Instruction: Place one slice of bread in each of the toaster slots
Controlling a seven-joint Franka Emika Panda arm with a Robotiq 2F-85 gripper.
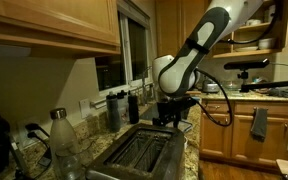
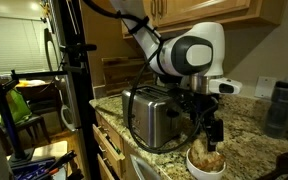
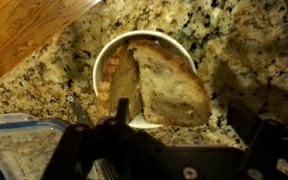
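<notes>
My gripper grabs one slice of bread (image 2: 206, 160) by its top corner next, fingers across its flat sides. The rest of the slice stays free to enter a toaster slot.
Slices of bread (image 3: 169, 80) stand on edge in a white bowl (image 3: 109, 55) on the speckled granite counter. My gripper (image 3: 182, 122) hangs just above them, open, with one dark finger (image 3: 119, 112) on each side and nothing between. In an exterior view the gripper (image 2: 212, 128) is right over the bowl of bread (image 2: 206, 160), beside the shiny silver toaster (image 2: 149, 115). In an exterior view the toaster (image 1: 134, 160) is in front, its two dark slots (image 1: 139, 150) look bare, and the gripper (image 1: 171, 114) is behind it; the bowl is hidden there.
A clear bottle (image 1: 62, 140) stands beside the toaster, with dark bottles (image 1: 114, 108) by the window. A dark thing (image 2: 281, 105) sits at the counter's far end. A black camera stand (image 2: 74, 90) rises in front. A clear lidded container (image 3: 19, 150) lies next to the bowl.
</notes>
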